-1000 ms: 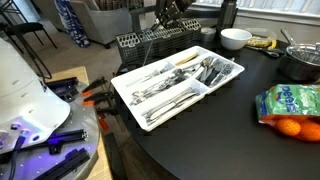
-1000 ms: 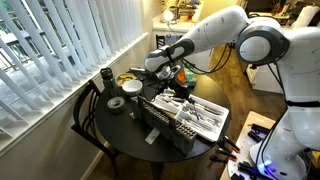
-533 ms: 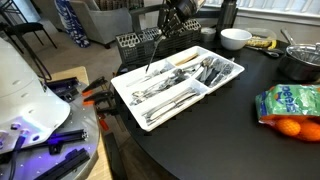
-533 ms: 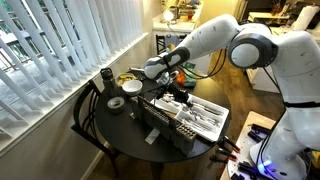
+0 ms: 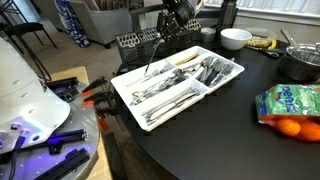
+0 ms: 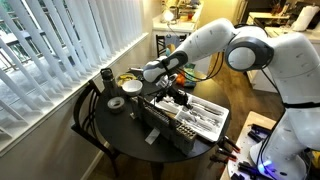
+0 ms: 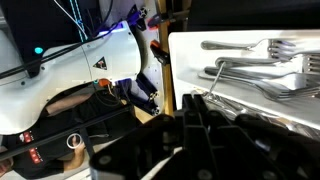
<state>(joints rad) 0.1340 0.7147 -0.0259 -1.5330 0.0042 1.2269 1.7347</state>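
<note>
The lower end of the silver utensil reaches inside the rim of the cutlery tray's fork section [image 5: 155,77] [image 7: 238,54], so my gripper needs to let go of the silver utensil.
My gripper [image 5: 168,24] hangs over the back of a round dark table, above the near edge of a black wire rack [image 5: 135,43]. It is shut on a long thin silver utensil [image 5: 155,55] that slants down toward the left end of a white cutlery tray [image 5: 128,100]. The tray holds several forks, spoons and knives in its compartments. In the wrist view the shut fingers [image 7: 193,100] fill the bottom, with the utensil [image 7: 214,78] rising over the tray's forks. In an exterior view the gripper [image 6: 174,88] sits above the tray [image 6: 205,118].
A white bowl [image 5: 235,39], a clear plastic tub of yellow food [image 5: 262,43], a metal pot [image 5: 300,62] and a bag of oranges [image 5: 292,105] lie to the tray's right. A tape roll [image 6: 116,103] and dark cup [image 6: 106,76] stand near the window blinds. Orange clamps [image 5: 95,97] lie beside the table.
The utensil still hangs from my gripper over the tray's left end. The gripper has shifted slightly; little moved in the last half second.
</note>
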